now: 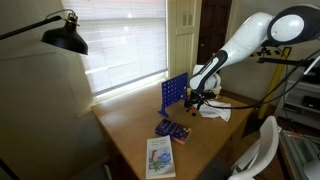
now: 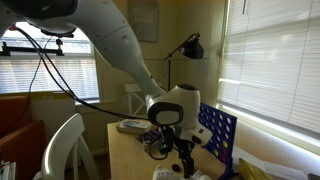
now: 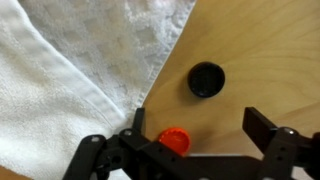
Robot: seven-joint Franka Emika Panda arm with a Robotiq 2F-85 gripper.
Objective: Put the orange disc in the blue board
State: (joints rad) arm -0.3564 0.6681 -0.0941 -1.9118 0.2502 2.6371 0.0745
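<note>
The gripper's fingers extend beyond the orange disc [image 3: 175, 139] toward the black disc. The gripper isn't ready to close on the orange disc yet and will first move ahead and slightly to the robot's right.
In the wrist view the orange disc [image 3: 175, 139] lies flat on the wooden table, partly hidden behind my gripper's body. My gripper [image 3: 200, 125] is open above the table; the disc lies near its left finger. A black disc [image 3: 206, 79] lies a little farther on. The blue board [image 1: 173, 93] stands upright on the table near the window, with my gripper [image 1: 203, 96] lowered beside it; it also shows in an exterior view [image 2: 218, 131] next to my gripper [image 2: 184, 150].
A white cloth [image 3: 70, 70] covers the table left of the discs; it also shows in an exterior view [image 1: 215, 112]. A dark book [image 1: 172, 130] and a booklet [image 1: 160, 158] lie near the table's front. A black lamp [image 1: 62, 36] and a white chair [image 1: 262, 150] stand nearby.
</note>
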